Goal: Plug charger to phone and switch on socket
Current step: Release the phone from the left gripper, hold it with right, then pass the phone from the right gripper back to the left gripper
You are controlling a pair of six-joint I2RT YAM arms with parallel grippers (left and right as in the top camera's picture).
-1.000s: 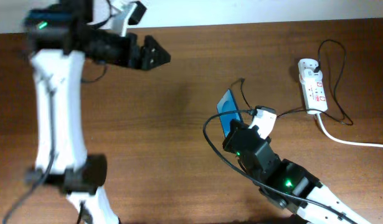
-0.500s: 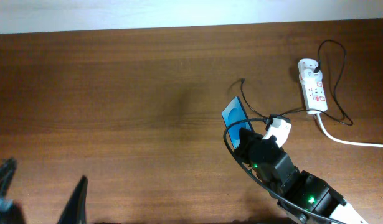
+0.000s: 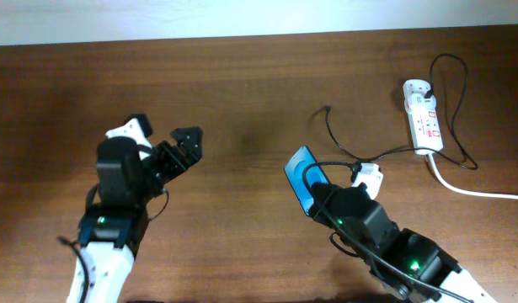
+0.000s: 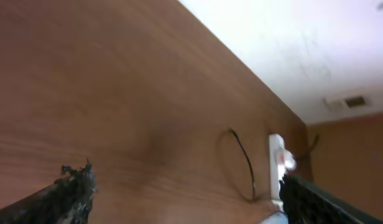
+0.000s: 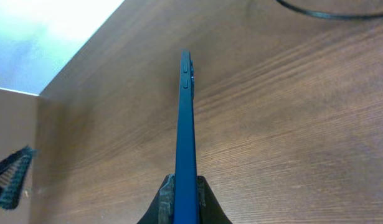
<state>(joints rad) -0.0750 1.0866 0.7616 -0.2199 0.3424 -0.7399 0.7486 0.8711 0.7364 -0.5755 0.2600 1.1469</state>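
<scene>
My left gripper grips the blue phone by its free side edge [image 3: 295, 187] next, leaving the phone's ends free to plug in the charger.
My right gripper [image 3: 319, 199] is shut on the blue phone [image 3: 304, 174] and holds it tilted above the table's middle right. In the right wrist view the phone [image 5: 186, 124] stands edge-on between the fingers [image 5: 169, 194]. The thin black charger cable [image 3: 353, 153] loops from the white socket [image 3: 422, 117] at the far right to a free tip [image 3: 327, 108] beyond the phone. It also shows in the left wrist view [image 4: 241, 158] beside the socket [image 4: 276, 162]. My left gripper [image 3: 188, 145] is open and empty at the left, fingers [image 4: 70, 186] spread wide.
The socket's thick white cord [image 3: 477, 190] runs off the right edge. The table's far edge [image 3: 259, 38] meets a white wall. Black robot cables [image 3: 347, 244] hang along the right arm.
The left arm swept from the upper left down almost out of view and now sits at the left, pointing toward the phone. The right gripper carried the phone slightly left and nearer.
</scene>
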